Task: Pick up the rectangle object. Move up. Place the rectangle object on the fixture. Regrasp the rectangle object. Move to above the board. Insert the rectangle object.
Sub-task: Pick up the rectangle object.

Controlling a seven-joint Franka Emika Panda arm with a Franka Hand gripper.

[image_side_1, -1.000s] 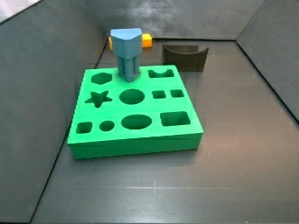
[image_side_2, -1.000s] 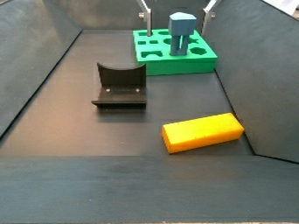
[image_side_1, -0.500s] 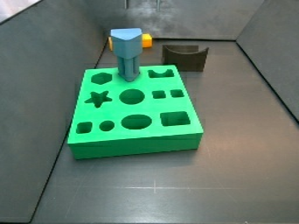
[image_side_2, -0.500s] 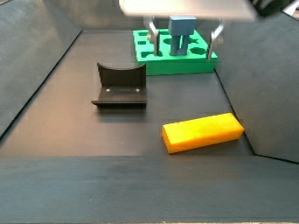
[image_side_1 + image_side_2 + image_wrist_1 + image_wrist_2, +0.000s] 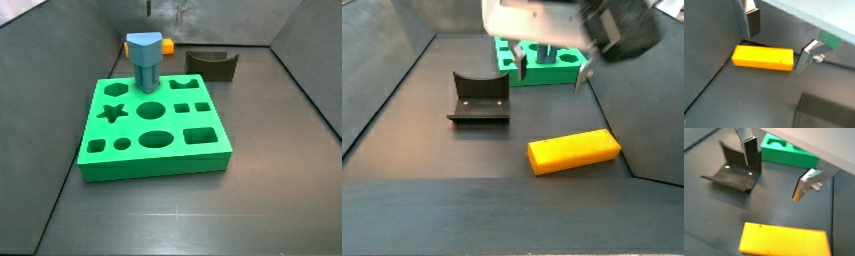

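Note:
The rectangle object should be grabbed by my gripper across its long sides near one end next, to set it on the fixture (image 5: 211,66) (image 5: 824,114).
The rectangle object (image 5: 575,151) is an orange-yellow block lying flat on the dark floor, seen in both wrist views (image 5: 763,57) (image 5: 784,239). In a side view only its end (image 5: 166,45) peeks out behind the blue peg. My gripper (image 5: 552,72) hangs open above the floor, between the block and the green board (image 5: 536,77), with nothing between its fingers (image 5: 752,22). The dark notched fixture (image 5: 478,98) stands to one side of the gripper, also in a wrist view (image 5: 732,170). The green board (image 5: 154,125) shows its cut-out holes.
A blue pentagon-topped peg (image 5: 143,60) stands upright in the board's far edge. Dark slanted walls enclose the floor on both sides, and the block lies close to one wall (image 5: 643,110).
The gripper has come down into the side view from above and now partly covers the board and peg there. The block, fixture and board have not moved.

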